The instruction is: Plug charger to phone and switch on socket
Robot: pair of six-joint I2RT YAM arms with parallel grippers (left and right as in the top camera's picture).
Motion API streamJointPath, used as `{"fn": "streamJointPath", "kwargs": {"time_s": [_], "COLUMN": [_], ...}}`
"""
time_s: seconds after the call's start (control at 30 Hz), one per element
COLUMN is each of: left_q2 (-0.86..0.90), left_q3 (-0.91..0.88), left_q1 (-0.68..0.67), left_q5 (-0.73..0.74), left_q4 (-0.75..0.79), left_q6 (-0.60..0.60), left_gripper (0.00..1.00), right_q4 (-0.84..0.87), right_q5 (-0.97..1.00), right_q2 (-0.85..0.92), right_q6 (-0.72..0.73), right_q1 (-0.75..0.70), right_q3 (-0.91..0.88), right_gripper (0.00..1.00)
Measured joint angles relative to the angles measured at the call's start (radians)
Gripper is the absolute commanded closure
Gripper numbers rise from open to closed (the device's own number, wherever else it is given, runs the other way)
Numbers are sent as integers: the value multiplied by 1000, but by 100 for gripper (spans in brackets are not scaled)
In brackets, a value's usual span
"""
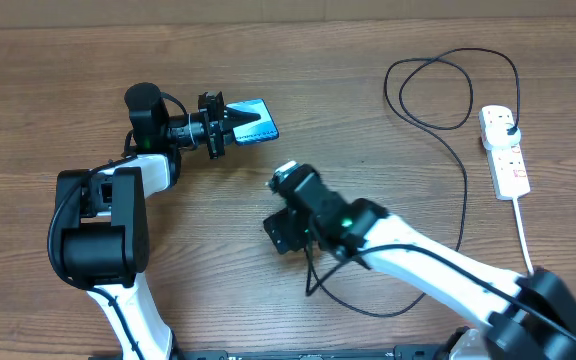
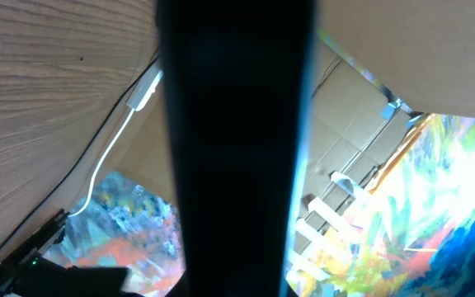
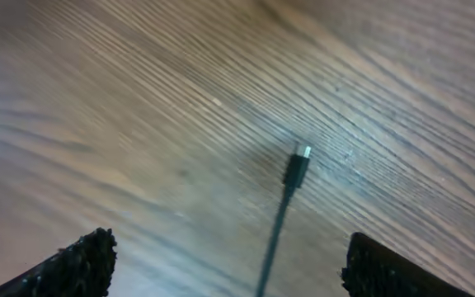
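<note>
The charger cable needs to plug into the phone with its metal tip, so my right gripper should next grab the cable by the black housing behind its connector tip (image 3: pixel 296 172) and leave the metal tip free.
The phone (image 1: pixel 260 129), its screen lit blue, is held up above the upper middle of the table. My left gripper (image 1: pixel 240 118) reaches in from the left and is shut on the phone's near end. In the left wrist view a broad dark band and bright reflections hide the jaws. The charger cable (image 1: pixel 464 190) runs from its black plug (image 1: pixel 509 127) in the socket (image 1: pixel 504 150), loops, and passes under my right arm. Its connector tip (image 3: pixel 298 169) lies free on the wood. My right gripper (image 3: pixel 229 243) hovers above the tip, open and holding nothing; in the overhead view the right gripper (image 1: pixel 276 205) is at mid-table.
The socket's thick white cord (image 1: pixel 523 232) runs toward the front right edge. A loop of black cable (image 1: pixel 428 92) lies at the back right. The left arm's base (image 1: pixel 190 353) stands at the front left.
</note>
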Motion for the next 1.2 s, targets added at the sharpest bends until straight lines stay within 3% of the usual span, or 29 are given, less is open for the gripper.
{"fn": "streamJointPath", "kwargs": {"time_s": [0.43,0.83,1.03,1.2], "left_q2": [0,0,0,0], "left_q3": [0,0,0,0], "left_q1": [0,0,0,0], "left_q5": [0,0,0,0], "left_q4": [1,1,1,1], "left_q6": [0,0,0,0], "left_gripper": [95,95,96,95], "right_q4": [175,219,225,208], "right_q5": [137,115,64,53], "right_q2": [217,254,256,256], "right_q6": [-30,-29,-29,-29], "right_q1": [2,-71,-101,-100], "right_q3": [-5,-5,-5,-2], "right_gripper": [33,52,55,67]}}
